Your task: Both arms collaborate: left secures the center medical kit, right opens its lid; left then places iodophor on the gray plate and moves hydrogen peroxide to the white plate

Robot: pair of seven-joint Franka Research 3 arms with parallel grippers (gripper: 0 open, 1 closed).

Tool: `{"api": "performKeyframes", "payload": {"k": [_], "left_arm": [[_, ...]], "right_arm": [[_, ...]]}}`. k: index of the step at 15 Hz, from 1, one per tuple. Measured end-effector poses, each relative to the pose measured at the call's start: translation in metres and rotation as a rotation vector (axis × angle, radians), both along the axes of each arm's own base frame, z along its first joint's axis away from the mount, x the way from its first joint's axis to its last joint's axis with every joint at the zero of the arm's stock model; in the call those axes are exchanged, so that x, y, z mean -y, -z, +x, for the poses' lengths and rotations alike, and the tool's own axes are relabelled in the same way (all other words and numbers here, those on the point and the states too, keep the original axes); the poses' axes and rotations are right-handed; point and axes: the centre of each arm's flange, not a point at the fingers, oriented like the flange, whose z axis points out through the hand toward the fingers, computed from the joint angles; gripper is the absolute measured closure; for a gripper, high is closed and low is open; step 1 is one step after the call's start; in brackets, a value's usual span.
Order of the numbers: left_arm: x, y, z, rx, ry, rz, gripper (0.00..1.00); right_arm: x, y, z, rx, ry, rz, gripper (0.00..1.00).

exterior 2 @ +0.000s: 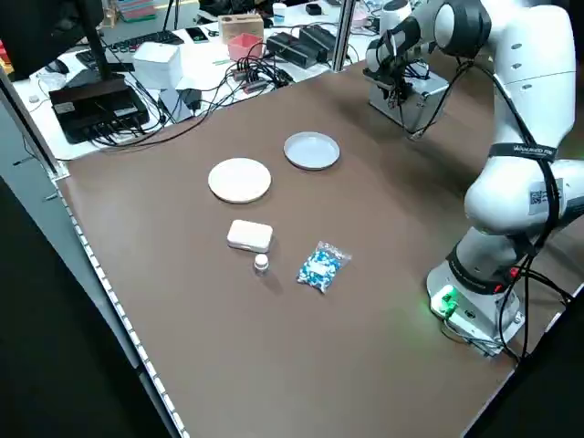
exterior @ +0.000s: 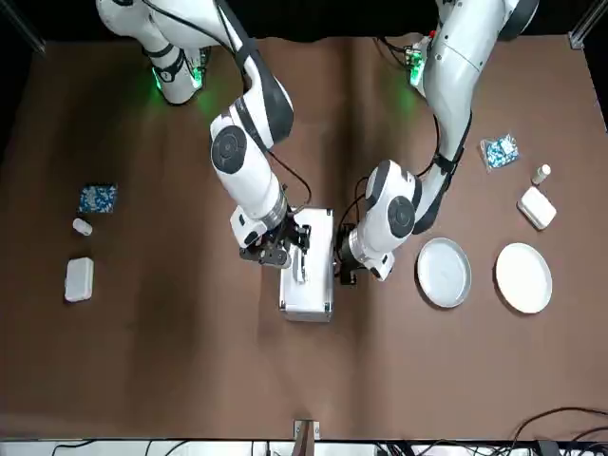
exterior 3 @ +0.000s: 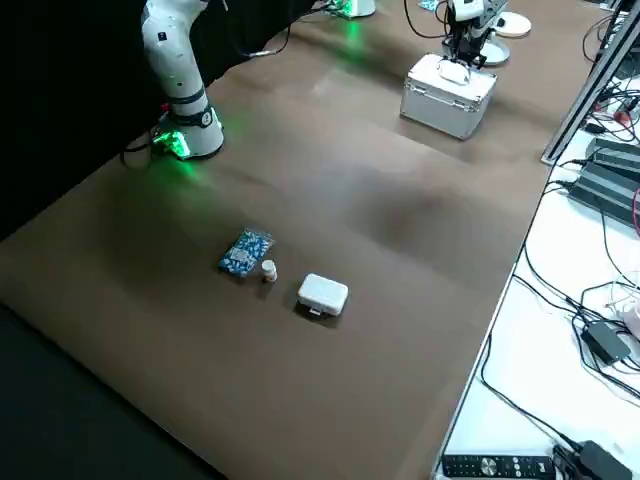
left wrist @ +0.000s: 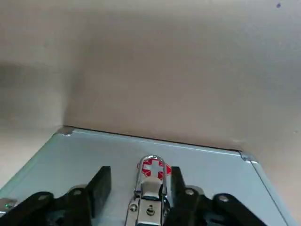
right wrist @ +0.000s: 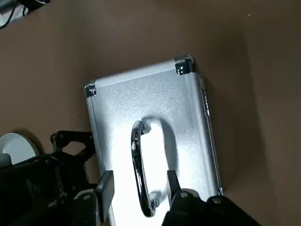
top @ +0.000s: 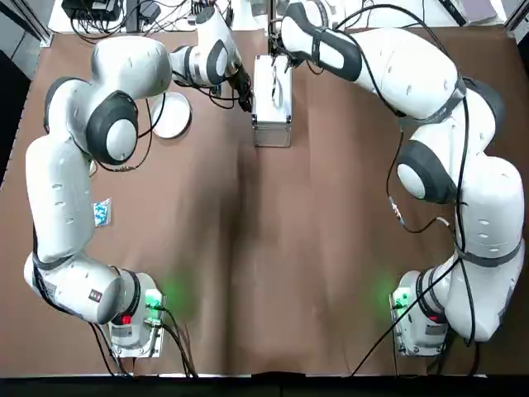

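Note:
My right gripper next needs to grab its slim chrome handle (right wrist: 139, 169) to open the kit, as the kit's flat lid is wider than the open fingers.
The silver medical kit (exterior: 306, 267) stands shut at the table's middle, handle on top. My left gripper (exterior: 346, 271) is against its side, open, the fingers (left wrist: 100, 184) on either side of the red-cross latch (left wrist: 151, 170). My right gripper (exterior: 288, 249) hovers over the lid, open, with the kit's handle (right wrist: 139, 165) between its fingers (right wrist: 105, 189). The gray plate (exterior: 444, 272) and white plate (exterior: 523, 277) lie bare on the left arm's side of the kit. The iodophor and hydrogen peroxide are out of view.
On the left arm's side lie a small white box (exterior: 538, 207), a vial (exterior: 541, 174) and a blue packet (exterior: 500, 150). Another box (exterior: 79, 278), vial (exterior: 83, 226) and packet (exterior: 97, 198) lie on the right arm's side. Cables and devices (exterior 2: 100, 96) sit past the far edge.

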Motion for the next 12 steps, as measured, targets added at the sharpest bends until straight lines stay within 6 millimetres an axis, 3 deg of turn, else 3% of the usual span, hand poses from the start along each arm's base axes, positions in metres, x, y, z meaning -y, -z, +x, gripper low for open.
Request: {"api": "performKeyframes", "payload": {"k": [1,4,12], "left_arm": [[0.000,0.000,0.000,-0.002,-0.004,0.000,0.42],[-0.002,-0.003,0.004,0.010,-0.026,-0.004,0.70],[-0.001,-0.003,0.004,-0.005,-0.068,0.003,0.70]], "right_arm": [[-0.002,0.004,0.000,0.001,-0.001,-0.002,0.46],[-0.008,0.017,-0.003,-0.002,-0.008,-0.011,0.48],[-0.014,0.021,-0.007,-0.004,-0.017,-0.014,0.51]]}}
